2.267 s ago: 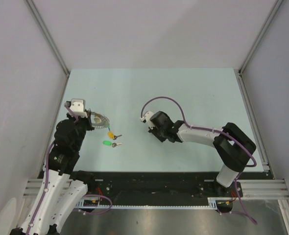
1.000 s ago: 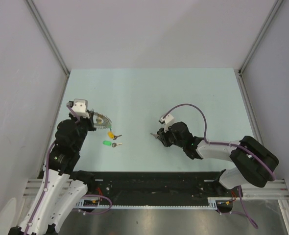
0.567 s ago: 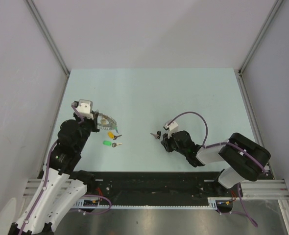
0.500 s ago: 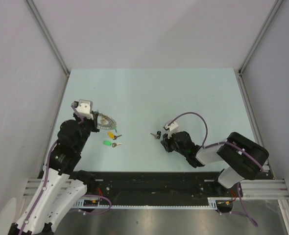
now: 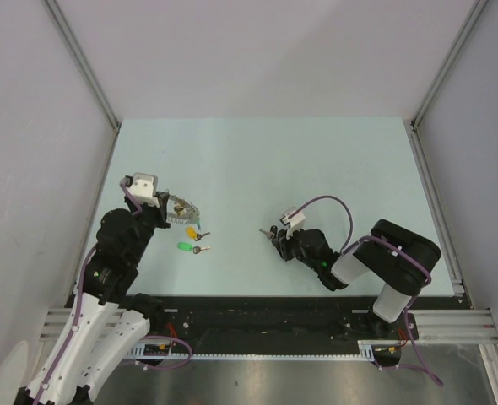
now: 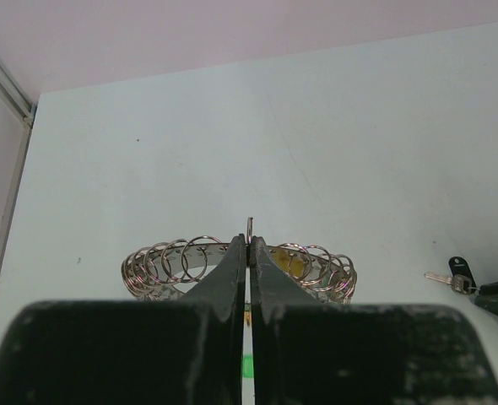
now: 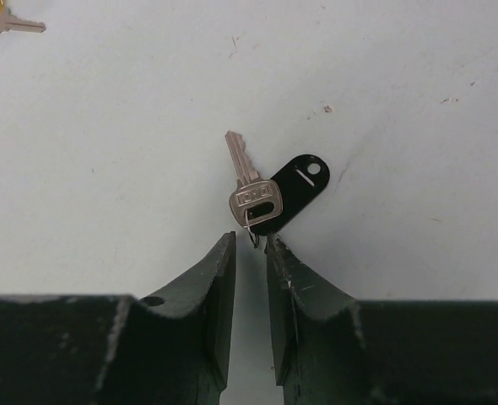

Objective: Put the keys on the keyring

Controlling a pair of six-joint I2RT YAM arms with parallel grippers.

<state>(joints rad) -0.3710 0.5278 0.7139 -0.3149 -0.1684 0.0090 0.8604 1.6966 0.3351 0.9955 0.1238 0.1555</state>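
Observation:
My right gripper should close on the loop now, because its fingers are on either side of the wire loop's end (image 7: 254, 240), level with the ends of the fingers and past the silver key's head.
My left gripper (image 6: 249, 243) is shut on one thin metal ring (image 6: 249, 224), which stands edge-on above a curved strip of several keyrings (image 6: 169, 257). From above, this gripper (image 5: 171, 207) sits at the strip (image 5: 184, 208). A yellow key (image 5: 192, 232) and a green key (image 5: 184, 246) lie just in front of it. My right gripper (image 7: 249, 242) is low on the table with its jaws a narrow gap apart. Right at its tips lies a silver key (image 7: 251, 198) with a small wire loop and a black tag (image 7: 300, 187). From above, that key (image 5: 270, 232) lies left of the right gripper (image 5: 278, 239).
The yellow key's blade (image 7: 13, 25) shows at the top left of the right wrist view. The black-tagged key also shows far right in the left wrist view (image 6: 456, 281). Metal frame posts (image 5: 84, 63) and grey walls bound the pale table (image 5: 316, 160).
My right arm drew back toward the near edge and lowered. The black-tagged key now lies on the table in front of its fingers. My left gripper barely moved.

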